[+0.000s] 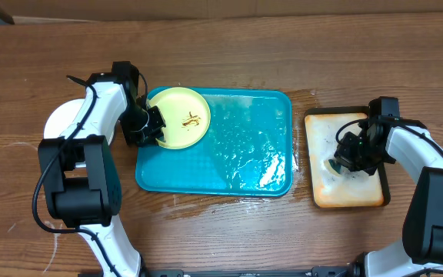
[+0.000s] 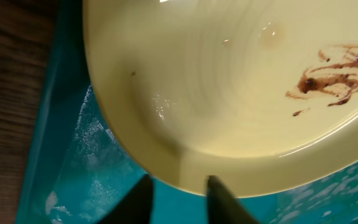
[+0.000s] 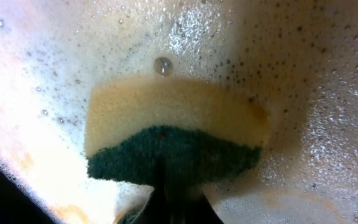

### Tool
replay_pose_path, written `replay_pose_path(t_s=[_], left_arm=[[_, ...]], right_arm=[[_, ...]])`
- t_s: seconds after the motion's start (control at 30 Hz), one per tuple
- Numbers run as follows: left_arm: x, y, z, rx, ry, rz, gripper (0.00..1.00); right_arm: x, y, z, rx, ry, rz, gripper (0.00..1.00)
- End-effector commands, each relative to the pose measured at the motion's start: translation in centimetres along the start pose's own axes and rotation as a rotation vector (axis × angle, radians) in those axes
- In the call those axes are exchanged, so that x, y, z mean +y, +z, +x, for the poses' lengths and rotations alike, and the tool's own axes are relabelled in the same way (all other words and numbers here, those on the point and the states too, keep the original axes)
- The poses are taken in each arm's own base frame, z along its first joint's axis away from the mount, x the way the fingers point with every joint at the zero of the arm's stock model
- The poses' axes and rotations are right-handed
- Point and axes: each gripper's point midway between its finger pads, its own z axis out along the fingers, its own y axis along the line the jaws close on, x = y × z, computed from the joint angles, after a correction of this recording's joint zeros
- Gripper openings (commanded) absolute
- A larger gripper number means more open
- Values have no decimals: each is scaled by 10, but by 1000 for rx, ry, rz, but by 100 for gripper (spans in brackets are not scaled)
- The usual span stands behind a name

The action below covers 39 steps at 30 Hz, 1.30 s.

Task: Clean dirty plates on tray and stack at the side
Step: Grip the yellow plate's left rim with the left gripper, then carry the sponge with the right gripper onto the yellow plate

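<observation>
Next, my left gripper grabs the plate's rim [image 1: 161, 140] [image 2: 178, 180] away from the brown smear, to leave the plate's side open for sponging, then stacking.
A pale yellow-green plate [image 1: 177, 115] with a brown smear lies in the far-left corner of the teal tray [image 1: 244, 178]. My left gripper [image 1: 149, 125] is at the plate's left rim. In the left wrist view its fingers [image 2: 179, 196] are apart, with their tips at the rim of the plate [image 2: 216, 81] over the tray floor [image 2: 61, 155]. A white plate [image 1: 60, 119] sits on the table left of the tray, partly hidden by my left arm. My right gripper [image 1: 335, 163] is shut on a yellow-and-green sponge [image 3: 179, 124], which it holds [image 3: 179, 190] down on foam.
A smaller black-rimmed tan tray [image 1: 360, 196], stained and soapy, lies to the right of the teal tray, under my right gripper. The teal tray's floor is wet with suds in its right half. Wooden table all around.
</observation>
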Motion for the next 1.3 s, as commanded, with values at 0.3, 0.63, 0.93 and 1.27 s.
replay_pose_path(t_s=[0.3,0.63,0.93,1.27], left_arm=[[11,5,-3,4,-175,-26,62],[21,14,-5,-24,-290,-63,61],[29,35,-4,-38,-341,-50,31],[34,40,-14,-101,-190,-104,4]], right_arm=[[-14,24,30,115,20,43,4],[-14,24,30,117,17,41,4],[-14,24,31,120,18,42,4],[-14,24,31,118,18,41,4]])
